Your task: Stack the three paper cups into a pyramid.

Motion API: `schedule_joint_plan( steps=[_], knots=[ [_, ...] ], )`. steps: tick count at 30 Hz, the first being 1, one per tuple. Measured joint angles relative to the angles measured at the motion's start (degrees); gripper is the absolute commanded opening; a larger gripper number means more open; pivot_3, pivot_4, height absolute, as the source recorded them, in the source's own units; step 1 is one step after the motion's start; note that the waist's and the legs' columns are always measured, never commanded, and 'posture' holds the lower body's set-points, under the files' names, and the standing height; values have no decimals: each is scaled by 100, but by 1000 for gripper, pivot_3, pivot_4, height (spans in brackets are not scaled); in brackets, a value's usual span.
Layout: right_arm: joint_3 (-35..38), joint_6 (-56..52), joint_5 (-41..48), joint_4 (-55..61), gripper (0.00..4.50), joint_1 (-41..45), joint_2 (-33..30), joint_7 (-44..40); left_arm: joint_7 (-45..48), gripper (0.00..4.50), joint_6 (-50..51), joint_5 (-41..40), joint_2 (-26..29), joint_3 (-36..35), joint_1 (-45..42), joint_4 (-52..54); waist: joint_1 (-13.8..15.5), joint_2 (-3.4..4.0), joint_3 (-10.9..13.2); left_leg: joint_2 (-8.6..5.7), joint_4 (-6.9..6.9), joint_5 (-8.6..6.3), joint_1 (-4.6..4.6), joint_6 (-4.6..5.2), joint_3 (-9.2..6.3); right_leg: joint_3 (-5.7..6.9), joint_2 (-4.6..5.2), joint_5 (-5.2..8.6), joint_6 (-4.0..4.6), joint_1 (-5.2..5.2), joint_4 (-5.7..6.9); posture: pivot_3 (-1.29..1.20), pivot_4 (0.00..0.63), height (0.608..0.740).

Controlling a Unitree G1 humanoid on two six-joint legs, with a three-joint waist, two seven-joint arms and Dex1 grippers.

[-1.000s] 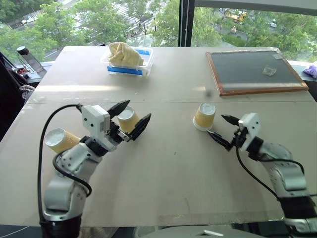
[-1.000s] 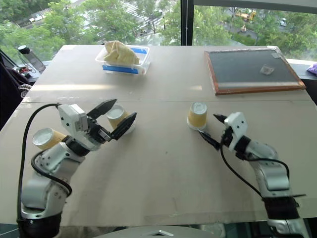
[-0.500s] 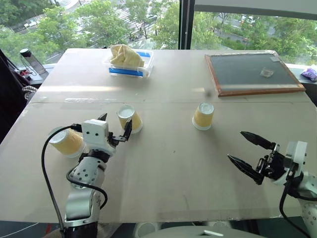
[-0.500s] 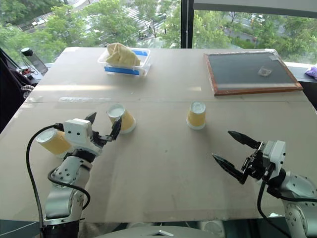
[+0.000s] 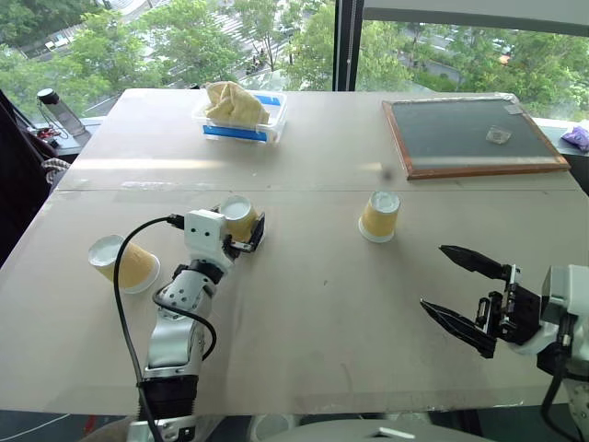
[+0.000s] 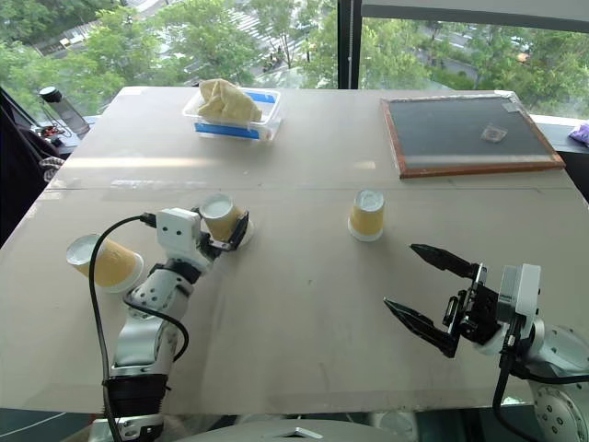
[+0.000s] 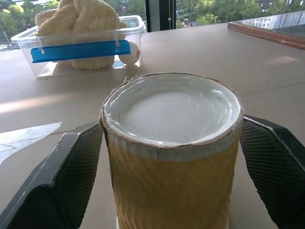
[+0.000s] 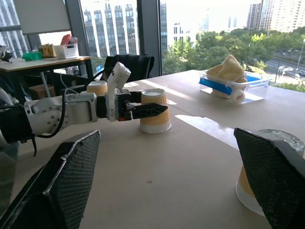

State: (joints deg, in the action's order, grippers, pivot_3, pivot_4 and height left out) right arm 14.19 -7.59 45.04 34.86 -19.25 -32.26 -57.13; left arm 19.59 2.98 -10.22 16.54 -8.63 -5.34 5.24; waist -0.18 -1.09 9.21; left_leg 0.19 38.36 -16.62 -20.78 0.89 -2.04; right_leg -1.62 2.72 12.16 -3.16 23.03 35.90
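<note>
I have my fingers on either side of the middle cup, so I should close my left gripper. Closing now would hold the cup.
Three yellow-tan paper cups stand upside down on the table. The middle cup (image 5: 237, 217) stands between the fingers of my left gripper (image 5: 241, 225), which is open; in the left wrist view the cup (image 7: 171, 157) has a black finger (image 7: 62, 191) close on each side. Another cup (image 5: 122, 262) stands further left, apart from the arm. The right cup (image 5: 379, 216) stands alone near the table's centre. My right gripper (image 5: 433, 276) hovers open and holds nothing near the front right edge, well short of that cup (image 8: 245, 186).
A clear tub with a blue label (image 5: 237, 115) holding a tan bundle sits at the back left. A wood-framed dark board (image 5: 474, 133) lies at the back right. A bottle (image 5: 53, 109) stands beyond the table's left edge.
My left gripper came down and forward until its fingers straddled the middle cup. My right gripper drew back from the right cup toward the front edge, still open.
</note>
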Motion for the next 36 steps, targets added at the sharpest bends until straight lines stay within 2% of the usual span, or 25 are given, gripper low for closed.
schedule_joint_plan(
  steps=[2, 5, 13, 15, 22, 27, 36],
  knots=[
    [-2, -72, 28, 40, 4500, 32, -13, 40, -41, 3766, -35, 2, -35, -2, -40, 0, 6, -1, -1, 0, 0, 0, 0, 0, 1, 0, 0, 0, 0, 0, 0, 0, 150, 740],
    [-4, -106, 27, 40, 4500, 86, -13, 111, -111, 2565, -61, 2, -101, 0, -48, 0, 9, -1, -1, -1, 0, 0, 0, 0, 1, 0, 0, 0, 0, 0, 0, 0, 150, 740],
    [-22, -90, -70, 39, 4500, 115, 3, 149, -185, 2565, -48, 22, -206, 37, -193, 0, 71, -1, 0, -4, 0, 0, -1, 0, 5, 2, -1, 0, 0, 0, 0, 0, 150, 740],
    [-14, -70, -103, 42, 4500, 81, 70, 219, -157, 2565, 24, -8, -263, 122, -453, -91, 119, -3, 1, -7, 4, 0, -8, 0, -3, 11, -1, 0, 0, 0, 0, 0, 150, 740],
    [4, 41, -545, 35, 4500, 95, 403, 899, 277, 2565, 72, 1, -797, 912, -1781, -1003, 93, -7, -1, -15, 8, 1, -11, -1, 3, 6, -1, -1, -2, -2, -3, 0, 150, 740],
    [-31, 78, -878, 18, 4500, 98, 516, 1183, 600, 2565, 130, 206, -954, 1373, -2541, -2228, 62, -7, -1, -9, 0, 1, -10, 0, 0, 6, -12, 1, 0, 4, -2, 0, 150, 740],
    [-22, 363, -1077, -153, 4500, -7, 578, 1223, 961, 2565, -353, 389, -1069, 1553, -2873, -2911, 106, -7, -1, -12, 2, 1, -15, 0, 0, 4, -8, 0, -1, 5, -3, 0, 150, 740]
  ],
)
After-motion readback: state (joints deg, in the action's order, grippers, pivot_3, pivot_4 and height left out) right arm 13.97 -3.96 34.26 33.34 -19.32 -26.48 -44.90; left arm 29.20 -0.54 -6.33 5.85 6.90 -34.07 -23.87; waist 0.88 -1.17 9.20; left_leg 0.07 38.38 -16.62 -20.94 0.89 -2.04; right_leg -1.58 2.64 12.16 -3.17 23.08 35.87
